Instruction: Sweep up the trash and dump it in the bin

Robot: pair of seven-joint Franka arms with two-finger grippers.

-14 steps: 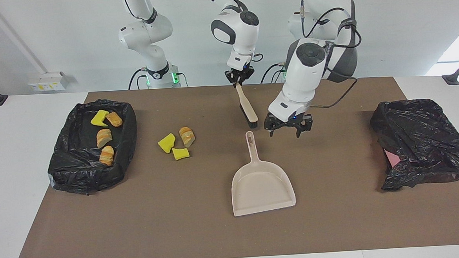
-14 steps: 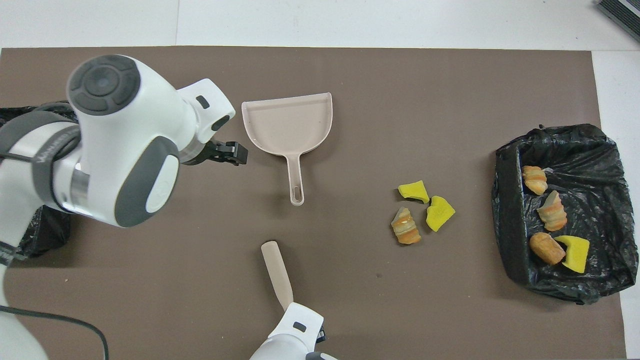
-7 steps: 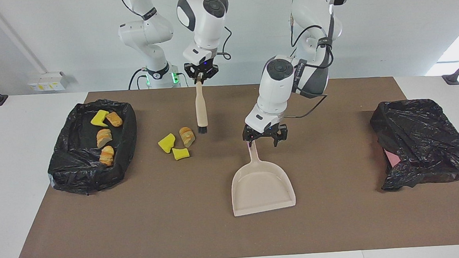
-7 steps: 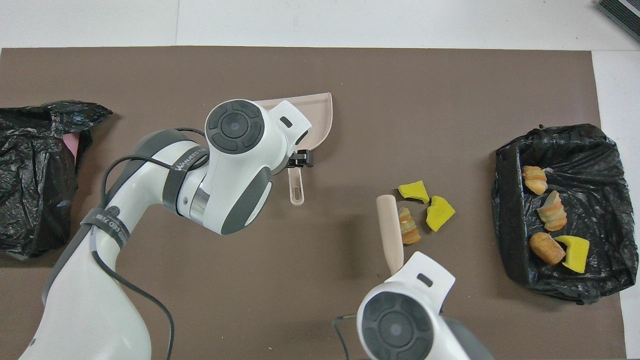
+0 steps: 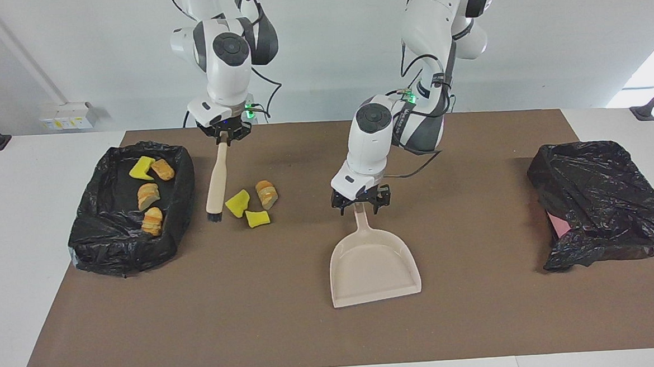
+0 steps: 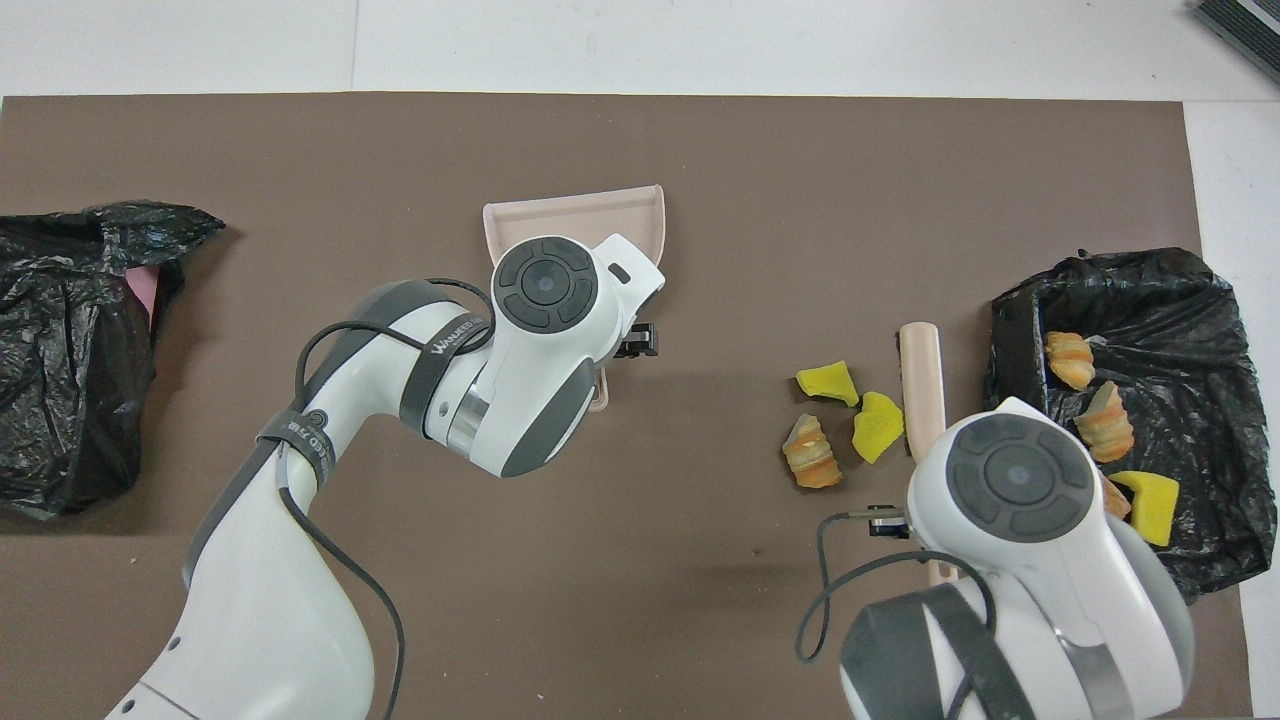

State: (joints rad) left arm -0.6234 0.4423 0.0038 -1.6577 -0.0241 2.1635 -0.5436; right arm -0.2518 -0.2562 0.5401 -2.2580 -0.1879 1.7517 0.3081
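My left gripper opens less wide than the dustpan's broad pan [image 6: 578, 221], so next it should grab the dustpan by its narrow handle [image 6: 601, 391].
Three loose pieces of trash lie on the brown mat: two yellow sponge chunks [image 5: 238, 203] [image 5: 258, 218] and a bread lump [image 5: 266, 194]. They also show in the overhead view [image 6: 826, 383]. Several more pieces lie in the black-lined bin [image 5: 118, 250] at the right arm's end. My right gripper [image 5: 223, 134] is shut on the beige brush's [image 5: 217, 178] handle. Its bristles hang low between the bin and the loose trash. My left gripper [image 5: 360, 201] is open, low over the handle end of the beige dustpan [image 5: 373, 265], with a finger on either side.
A crumpled black bag [image 5: 602, 202] over something pink lies at the left arm's end of the table. In the overhead view the left arm covers part of the dustpan [image 6: 560, 215], and the right arm covers part of the bin [image 6: 1100, 270].
My right gripper has carried the brush over the loose trash toward the bin. My left gripper has moved over the dustpan's handle end and come lower.
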